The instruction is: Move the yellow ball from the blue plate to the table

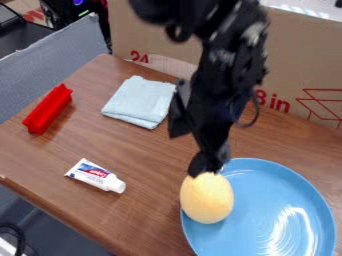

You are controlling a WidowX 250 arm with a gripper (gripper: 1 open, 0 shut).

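Observation:
My gripper grabs the yellow ball by its rounded top point(210, 183) next, to bring the yellow ball from the blue plate point(287, 225) to the table.
The yellow ball point(206, 196) lies on the left part of the blue plate point(287, 225), which sits at the front right of the wooden table point(80, 145). My black gripper point(193, 150) points steeply down just above and slightly left of the ball. Its fingers stand apart with nothing between them. The lower fingertip point(202, 166) hangs right over the ball's top; whether it touches is unclear. The arm hides part of the table behind it.
A folded pale-blue cloth point(142, 101) lies at the back left. A red object point(47, 108) sits near the left edge. A small white tube point(96, 176) lies in front. A cardboard box point(301, 60) stands along the back.

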